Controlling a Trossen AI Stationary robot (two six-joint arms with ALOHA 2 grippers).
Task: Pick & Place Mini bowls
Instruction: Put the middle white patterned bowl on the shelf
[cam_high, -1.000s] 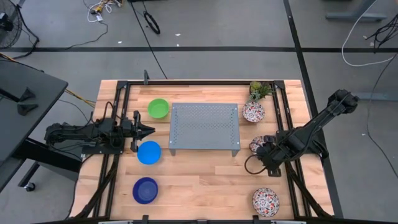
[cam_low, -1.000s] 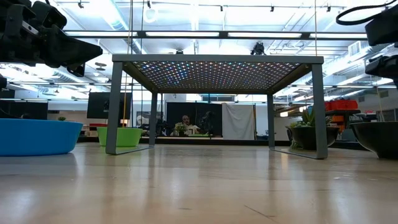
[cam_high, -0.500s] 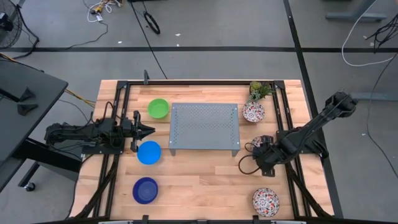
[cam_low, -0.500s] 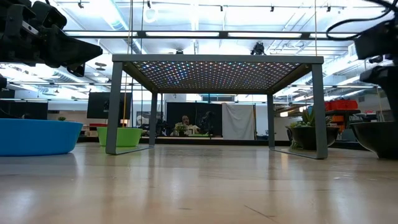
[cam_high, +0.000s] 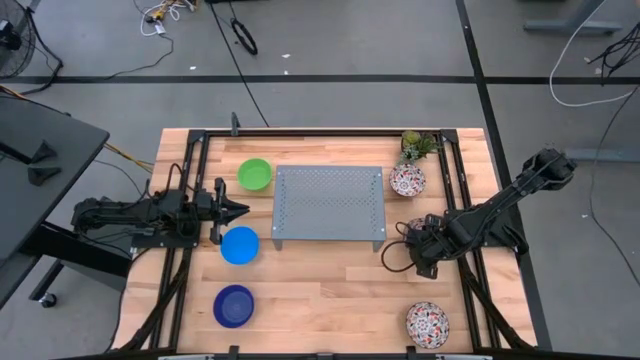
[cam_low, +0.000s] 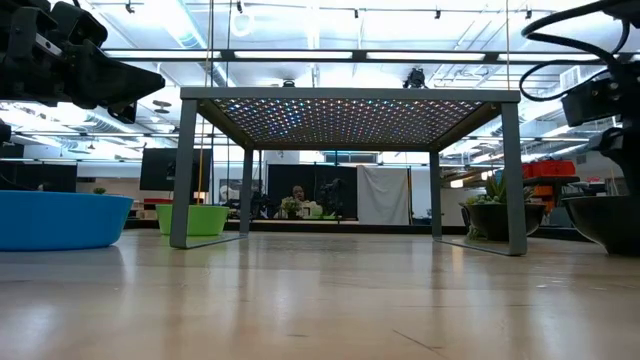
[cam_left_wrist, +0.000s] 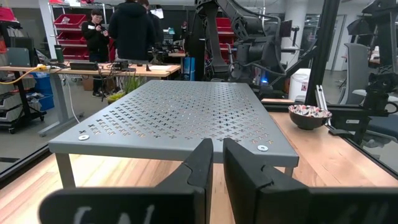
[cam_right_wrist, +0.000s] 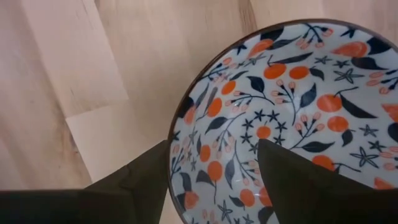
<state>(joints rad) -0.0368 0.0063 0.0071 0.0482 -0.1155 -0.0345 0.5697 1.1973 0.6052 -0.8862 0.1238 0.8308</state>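
Observation:
The fingers reach down on either side of the middle floral bowl's rim, one into the patterned inside. My right gripper closes now to catch it.
Six mini bowls rest on their bases on the wooden table. Green, light blue and dark blue lie on the left. Floral ones lie on the right: one far, one near, and a middle one mostly hidden under my right gripper. In the right wrist view my right gripper is open, pointing down, one finger outside that bowl's rim and one finger over its inside. My left gripper is slightly open, hovering between the green and light blue bowls.
The grey perforated stand stands mid-table between the arms, and my left gripper points at it. A small potted plant sits at the far right corner. Black rails run along both sides. People stand beyond the table.
My right gripper has moved toward the table's left and a little down, coming over the middle floral bowl, which now shows less in the high view. The left arm and all bowls have stayed where they were.

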